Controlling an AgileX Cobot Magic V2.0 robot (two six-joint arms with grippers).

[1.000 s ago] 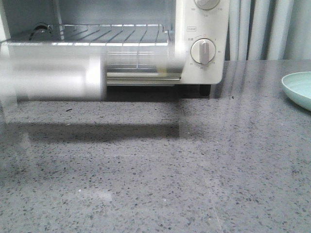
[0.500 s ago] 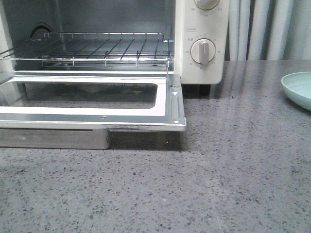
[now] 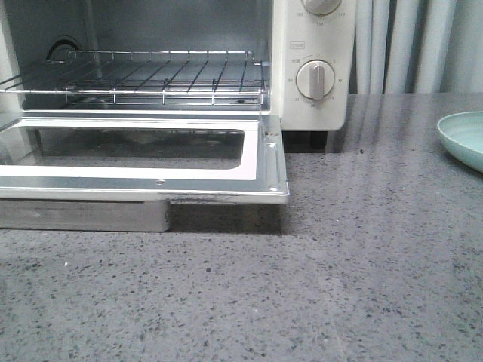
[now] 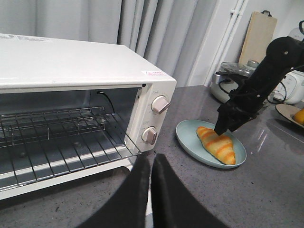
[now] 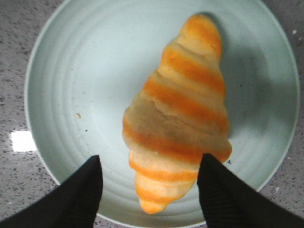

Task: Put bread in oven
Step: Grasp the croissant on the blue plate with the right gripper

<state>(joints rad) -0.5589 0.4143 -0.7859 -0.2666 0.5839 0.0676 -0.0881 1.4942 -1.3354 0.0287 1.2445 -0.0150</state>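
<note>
My right gripper goes lower next, before it closes on the bread, since its fingers are still above the bread [image 5: 178,114] on the plate [image 5: 76,85].
The white oven [image 3: 313,68] stands at the back left with its glass door [image 3: 264,162] lying open and flat and its wire rack [image 3: 151,75] bare. It also shows in the left wrist view [image 4: 71,61]. The bread [image 5: 178,114], golden-orange with pale stripes, lies on a pale blue plate [image 5: 76,85] to the right of the oven. My right gripper [image 5: 151,159] is open just above the bread, its fingers on either side of the tapered end, apart from it. In the left wrist view it hangs over the bread [image 4: 217,144]. My left gripper [image 4: 149,171] is shut and empty in front of the oven.
The plate's rim [image 3: 462,139] shows at the right edge of the grey stone counter [image 3: 339,286]. Behind the right arm [image 4: 259,80] stand a lidded pot [image 4: 232,76], a wooden board [image 4: 259,35] and another dish [image 4: 292,114]. Curtains hang behind.
One second ago the oven door was a blur, swinging down. It now lies flat and open, as half a second ago. Nothing else has moved.
</note>
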